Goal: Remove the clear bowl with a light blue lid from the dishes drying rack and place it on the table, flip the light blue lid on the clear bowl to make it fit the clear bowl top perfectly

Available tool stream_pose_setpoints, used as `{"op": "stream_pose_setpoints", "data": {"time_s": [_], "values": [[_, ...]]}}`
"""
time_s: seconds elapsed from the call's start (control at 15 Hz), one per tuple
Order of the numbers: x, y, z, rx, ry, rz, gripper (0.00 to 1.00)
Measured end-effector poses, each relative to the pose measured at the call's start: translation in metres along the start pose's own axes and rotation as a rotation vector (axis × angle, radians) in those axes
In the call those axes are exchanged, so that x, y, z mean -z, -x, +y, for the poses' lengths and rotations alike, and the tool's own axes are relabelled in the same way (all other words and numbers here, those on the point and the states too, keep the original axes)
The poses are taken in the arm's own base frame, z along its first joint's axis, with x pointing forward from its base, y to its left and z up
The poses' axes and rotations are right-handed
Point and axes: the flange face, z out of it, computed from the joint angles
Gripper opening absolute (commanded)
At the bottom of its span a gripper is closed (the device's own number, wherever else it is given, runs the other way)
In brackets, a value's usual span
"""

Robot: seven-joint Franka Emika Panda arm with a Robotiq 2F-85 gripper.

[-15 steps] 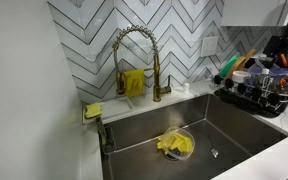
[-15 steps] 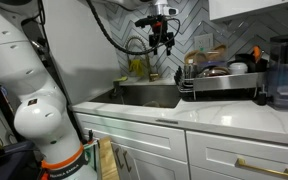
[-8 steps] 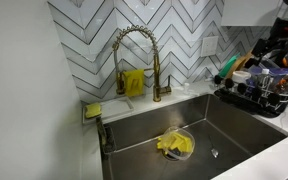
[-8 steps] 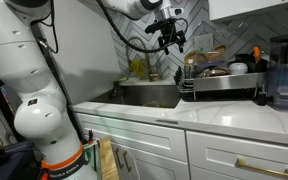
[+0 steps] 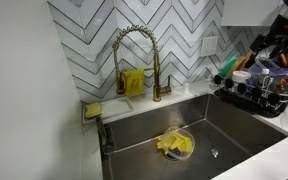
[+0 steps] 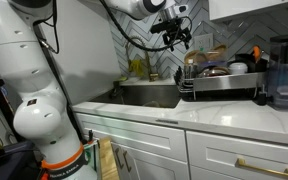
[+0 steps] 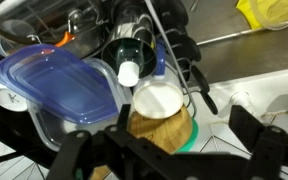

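I should next grab the clear bowl by its rim facing the white cup, so the lid stays free.
The black wire dishes drying rack (image 5: 252, 97) stands beside the sink, also in the other exterior view (image 6: 220, 86), crowded with dishes. In the wrist view the clear bowl (image 7: 46, 128) with its light blue lid (image 7: 54, 82) sits in the rack at the left, next to a wooden bowl (image 7: 159, 128), a white cup (image 7: 156, 99) and dark utensils. My gripper (image 7: 164, 150) is open and empty, its fingers spread wide over the wooden bowl, to the right of the lidded bowl. In an exterior view the gripper (image 6: 176, 34) hangs above the rack's sink-side end.
A gold faucet (image 5: 136, 52) rises behind the steel sink (image 5: 224, 130). A yellow cloth (image 5: 173, 145) lies in a clear dish in the basin. A yellow sponge (image 5: 92, 110) sits at the sink corner. A dark appliance (image 6: 287, 88) stands past the rack.
My gripper has moved from above the sink and faucet sideways toward the drying rack. Nothing in the rack or sink has moved.
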Motion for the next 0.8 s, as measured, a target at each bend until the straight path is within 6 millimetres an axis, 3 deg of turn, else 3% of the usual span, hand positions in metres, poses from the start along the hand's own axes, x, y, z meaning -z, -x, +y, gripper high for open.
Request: {"op": "stream_pose_setpoints", "data": {"time_s": [0.8], "values": [[-0.042, -0.002, 0.056, 0.005, -0.104, 0.112, 0.98]]}}
